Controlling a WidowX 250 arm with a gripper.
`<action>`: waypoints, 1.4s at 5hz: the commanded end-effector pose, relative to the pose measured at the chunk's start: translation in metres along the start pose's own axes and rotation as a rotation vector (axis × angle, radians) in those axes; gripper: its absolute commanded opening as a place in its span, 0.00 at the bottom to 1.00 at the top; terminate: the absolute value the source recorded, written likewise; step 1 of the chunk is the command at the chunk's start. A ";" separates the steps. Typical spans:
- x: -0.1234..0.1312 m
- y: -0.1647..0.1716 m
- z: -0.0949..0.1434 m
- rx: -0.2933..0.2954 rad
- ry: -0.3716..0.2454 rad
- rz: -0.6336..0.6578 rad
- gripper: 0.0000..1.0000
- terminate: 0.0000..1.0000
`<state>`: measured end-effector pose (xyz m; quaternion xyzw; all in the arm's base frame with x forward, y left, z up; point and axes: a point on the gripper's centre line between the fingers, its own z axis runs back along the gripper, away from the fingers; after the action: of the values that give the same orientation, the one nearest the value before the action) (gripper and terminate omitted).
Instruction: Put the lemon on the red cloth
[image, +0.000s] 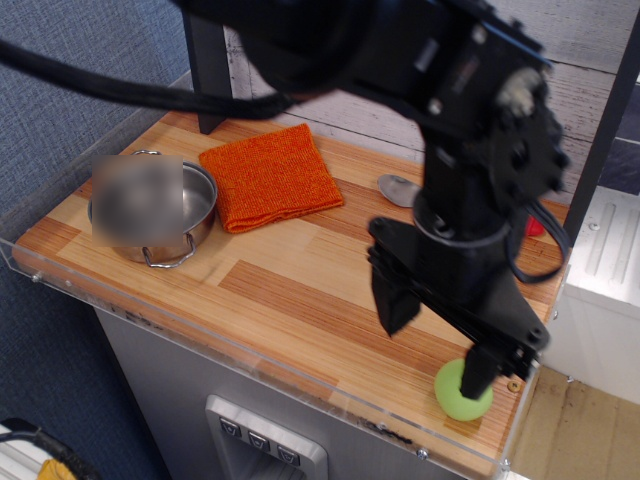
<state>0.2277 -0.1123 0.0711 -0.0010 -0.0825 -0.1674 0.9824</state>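
The lemon (455, 395) should go on the red cloth (270, 176), so my gripper next needs to pick up the lemon by its rounded sides.
The lemon (455, 395), a small light green-yellow toy fruit, lies at the front right corner of the wooden board and is partly covered by one finger. The red cloth (270, 176), an orange-red nubbly square, lies flat at the back left. My black gripper (438, 335) hangs open just above the board beside the lemon. Its left finger (392, 298) stands left of the fruit and its right finger (482, 370) is in front of the fruit's top. The jaws hold nothing.
A steel pot (150, 212), blurred over, stands left of the cloth. A spoon bowl (397, 188) shows behind the arm, its red handle (534, 226) mostly hidden. A clear guard (250, 350) rims the front edge. A dark post (205, 75) stands at the back.
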 end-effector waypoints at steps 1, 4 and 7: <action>0.014 -0.010 -0.015 0.012 -0.024 -0.015 1.00 0.00; 0.016 -0.006 -0.030 -0.003 0.009 0.002 1.00 0.00; 0.014 -0.001 -0.043 0.027 0.052 0.028 1.00 0.00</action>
<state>0.2461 -0.1187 0.0205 0.0199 -0.0396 -0.1546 0.9870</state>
